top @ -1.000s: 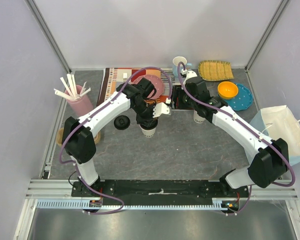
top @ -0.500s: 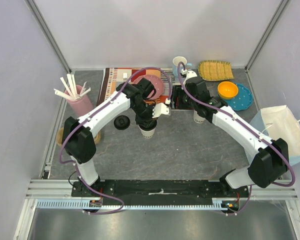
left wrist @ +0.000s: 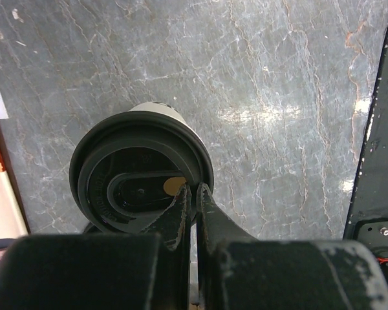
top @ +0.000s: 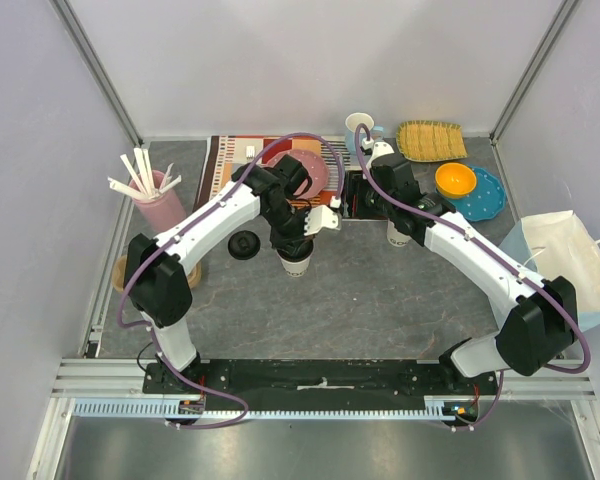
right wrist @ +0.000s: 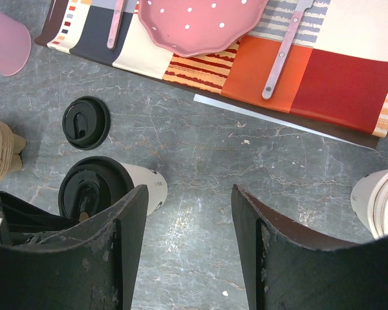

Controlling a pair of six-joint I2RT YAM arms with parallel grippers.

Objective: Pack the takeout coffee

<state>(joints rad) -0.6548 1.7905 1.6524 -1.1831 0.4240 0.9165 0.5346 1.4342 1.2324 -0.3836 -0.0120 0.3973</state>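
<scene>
The lid is over the cup's rim and would stay on the upright takeout coffee cup, so my left gripper needs to let go of the lid.
The takeout coffee cup [top: 296, 264] is cream-white and stands upright mid-table with a black lid [left wrist: 139, 177] seated on it. It also shows in the right wrist view [right wrist: 142, 187]. My left gripper [left wrist: 194, 188] is shut, with its tips resting on the lid's right edge, and it hangs straight over the cup in the top view [top: 298, 244]. My right gripper [right wrist: 191, 190] is open and empty above bare table, to the right of the lidded cup. In the top view it [top: 394, 222] hovers over a lidless paper cup [top: 398, 239].
A spare black lid [top: 243, 244] lies left of the cup. A pink cup of straws [top: 160, 205] stands at the left. A placemat with a pink plate [top: 308, 170] is behind. A blue mug [top: 361, 130], a wicker tray [top: 430, 140], an orange bowl [top: 455, 180] and a paper bag [top: 570, 260] are at the right.
</scene>
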